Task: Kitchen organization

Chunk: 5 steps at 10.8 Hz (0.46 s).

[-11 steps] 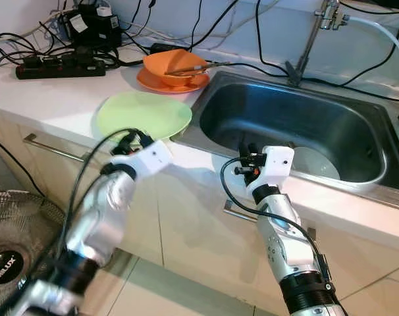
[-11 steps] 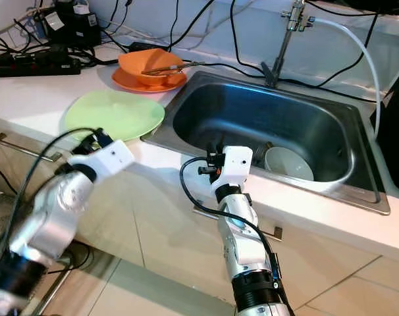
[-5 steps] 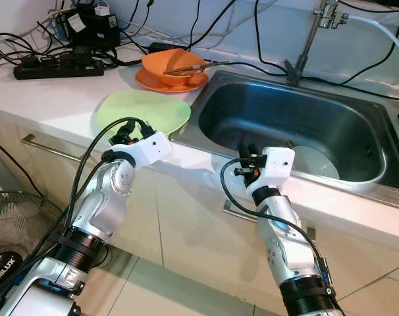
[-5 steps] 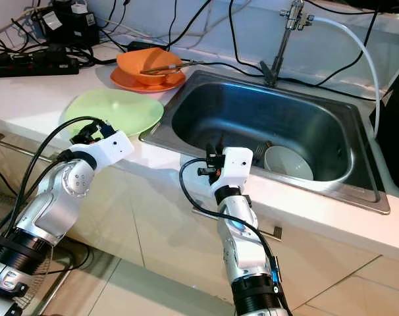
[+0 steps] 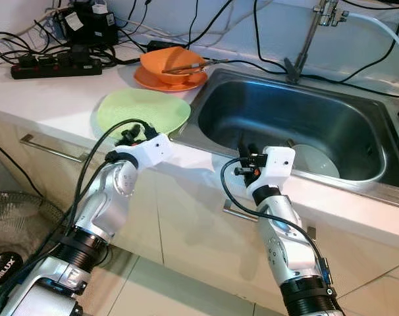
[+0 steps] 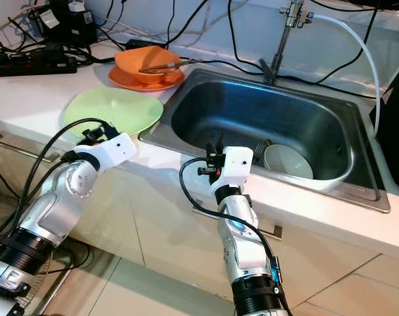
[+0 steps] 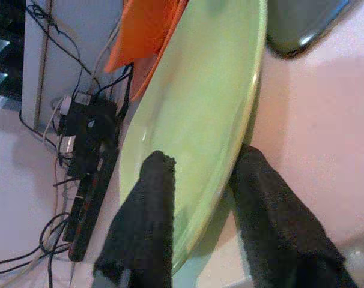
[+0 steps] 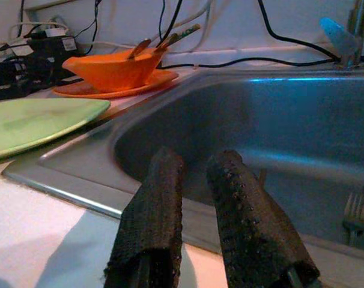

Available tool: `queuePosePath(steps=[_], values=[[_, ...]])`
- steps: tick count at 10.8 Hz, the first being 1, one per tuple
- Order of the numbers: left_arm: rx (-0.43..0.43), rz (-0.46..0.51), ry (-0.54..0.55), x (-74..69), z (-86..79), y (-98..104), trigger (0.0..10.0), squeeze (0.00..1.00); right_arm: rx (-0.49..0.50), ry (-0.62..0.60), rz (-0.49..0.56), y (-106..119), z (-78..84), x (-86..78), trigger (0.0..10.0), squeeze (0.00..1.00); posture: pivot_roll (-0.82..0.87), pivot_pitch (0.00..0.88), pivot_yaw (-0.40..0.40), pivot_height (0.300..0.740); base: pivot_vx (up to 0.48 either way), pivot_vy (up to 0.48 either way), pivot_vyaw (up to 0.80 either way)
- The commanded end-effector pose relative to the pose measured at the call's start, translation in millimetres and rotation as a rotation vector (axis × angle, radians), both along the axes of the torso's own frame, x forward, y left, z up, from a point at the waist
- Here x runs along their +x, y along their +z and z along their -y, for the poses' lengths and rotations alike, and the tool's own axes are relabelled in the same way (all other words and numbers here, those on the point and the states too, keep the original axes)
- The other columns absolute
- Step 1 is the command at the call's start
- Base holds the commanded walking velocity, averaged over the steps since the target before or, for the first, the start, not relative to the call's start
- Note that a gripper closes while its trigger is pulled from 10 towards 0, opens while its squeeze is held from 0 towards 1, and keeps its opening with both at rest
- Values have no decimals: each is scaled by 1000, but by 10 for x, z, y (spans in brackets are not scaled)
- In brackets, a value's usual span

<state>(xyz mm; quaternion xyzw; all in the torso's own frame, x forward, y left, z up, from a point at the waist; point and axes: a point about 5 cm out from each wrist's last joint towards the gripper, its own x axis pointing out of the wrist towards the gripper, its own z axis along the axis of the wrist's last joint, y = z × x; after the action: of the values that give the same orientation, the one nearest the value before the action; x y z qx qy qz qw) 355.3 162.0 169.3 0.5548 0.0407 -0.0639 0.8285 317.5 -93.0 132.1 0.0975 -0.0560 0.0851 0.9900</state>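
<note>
I should next grab the plate by its thin raised rim point(image 5: 141, 134) with my left gripper, because the plate's broad side point(image 5: 141, 107) is much wider than my open fingers.
A light green plate point(image 5: 143, 112) lies flat on the white counter left of the sink point(image 5: 278, 112). My left gripper point(image 5: 130, 137) is at the plate's near edge, open. In the left wrist view the plate's rim point(image 7: 245, 120) runs between its two fingers point(image 7: 155, 204), one over the plate and one beside it. My right gripper point(image 5: 245, 153) hovers over the sink's front edge, its fingers point(image 8: 161, 198) partly open with nothing between them. A white bowl point(image 5: 315, 161) sits in the sink basin. An orange bowl point(image 5: 170, 66) with utensils stands on an orange plate point(image 5: 150, 82) behind the green plate.
A faucet point(image 5: 311, 33) rises behind the sink, and a fork point(image 8: 353, 210) lies in the basin. A power strip point(image 5: 54, 66) and tangled cables crowd the back left of the counter. Cabinet handles point(image 5: 51, 148) run below the counter edge. A fan point(image 5: 8, 263) stands on the floor at left.
My left arm has swung up and forward, bringing its gripper onto the green plate's near rim. The right arm has stayed where it was.
</note>
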Motion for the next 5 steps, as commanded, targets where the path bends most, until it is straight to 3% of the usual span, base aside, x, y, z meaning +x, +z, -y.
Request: queuePosePath(steps=[1, 5], values=[[4, -57, -22, -31, 45, -133, 0, 0, -5, -9, -33, -55, 22, -20, 10000, 0, 112, 115, -32, 740, 0, 0, 0], [-4, -69, -41, -41, 89, -159, 0, 0, -10, -15, -40, -59, 37, -25, 10000, 0, 105, 117, -32, 740, 0, 0, 0]])
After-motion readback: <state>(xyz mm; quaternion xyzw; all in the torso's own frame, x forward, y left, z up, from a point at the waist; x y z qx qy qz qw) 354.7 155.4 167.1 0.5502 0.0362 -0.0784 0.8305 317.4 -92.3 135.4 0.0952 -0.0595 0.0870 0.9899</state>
